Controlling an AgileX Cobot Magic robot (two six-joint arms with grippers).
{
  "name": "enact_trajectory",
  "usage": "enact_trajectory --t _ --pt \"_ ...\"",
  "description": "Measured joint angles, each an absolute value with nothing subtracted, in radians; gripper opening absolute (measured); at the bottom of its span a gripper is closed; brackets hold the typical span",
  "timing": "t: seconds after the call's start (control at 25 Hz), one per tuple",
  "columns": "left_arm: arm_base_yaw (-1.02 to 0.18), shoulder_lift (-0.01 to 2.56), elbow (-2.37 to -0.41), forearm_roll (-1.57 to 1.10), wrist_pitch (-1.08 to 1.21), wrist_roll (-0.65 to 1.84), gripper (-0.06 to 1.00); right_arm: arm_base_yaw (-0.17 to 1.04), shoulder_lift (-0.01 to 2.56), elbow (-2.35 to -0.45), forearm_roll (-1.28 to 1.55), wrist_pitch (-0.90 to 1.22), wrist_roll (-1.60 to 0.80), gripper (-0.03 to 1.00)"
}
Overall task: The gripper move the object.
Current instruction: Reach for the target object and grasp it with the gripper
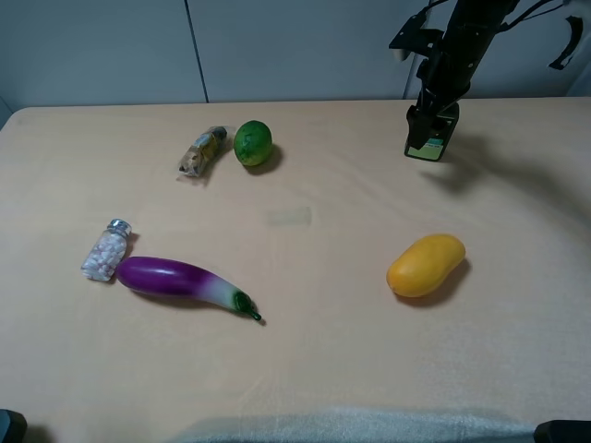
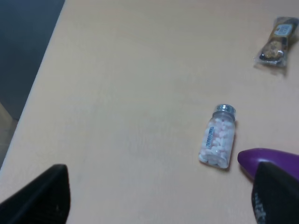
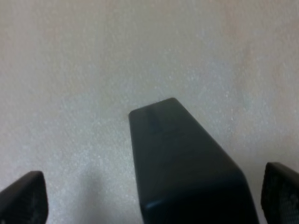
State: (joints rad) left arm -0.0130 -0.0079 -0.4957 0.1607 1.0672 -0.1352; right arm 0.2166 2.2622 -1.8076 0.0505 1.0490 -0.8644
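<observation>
My right gripper should close on the black box [image 1: 430,140] [image 3: 187,158] now. My two fingers are on either side of the box, so they would hold the box if I closed now.
The small black box with a green-and-white label stands upright at the far right of the table. My right gripper [image 1: 430,113] comes down over it from above. In the right wrist view the black box [image 3: 187,158] lies between the two dark fingertips [image 3: 23,198], which stand wide apart; the jaws are open around it, not closed on it. My left gripper [image 2: 159,193] is open and empty, hovering over the table's left part near a pill bottle [image 2: 217,136].
A yellow mango [image 1: 426,265] lies at right centre. A green lime [image 1: 252,143] and a snack packet [image 1: 203,150] lie at the back left. A purple eggplant [image 1: 180,280] and the pill bottle [image 1: 107,250] lie at the left.
</observation>
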Motion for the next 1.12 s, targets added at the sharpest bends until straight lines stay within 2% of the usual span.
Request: enact_trajectory --t 0.36,0.8,1.12 --pt "-0.013 -0.008 -0.496 0.161 1.067 -0.135 0.85 0.217 2.262 -1.808 0.050 1.050 -0.864 0.69" --pt "-0.013 -0.008 -0.496 0.161 1.067 -0.135 0.85 0.217 2.267 -1.808 0.060 1.052 -0.864 0.63" --pt "-0.013 -0.008 -0.496 0.161 1.067 -0.135 0.85 0.217 2.267 -1.809 0.054 1.049 -0.864 0.43"
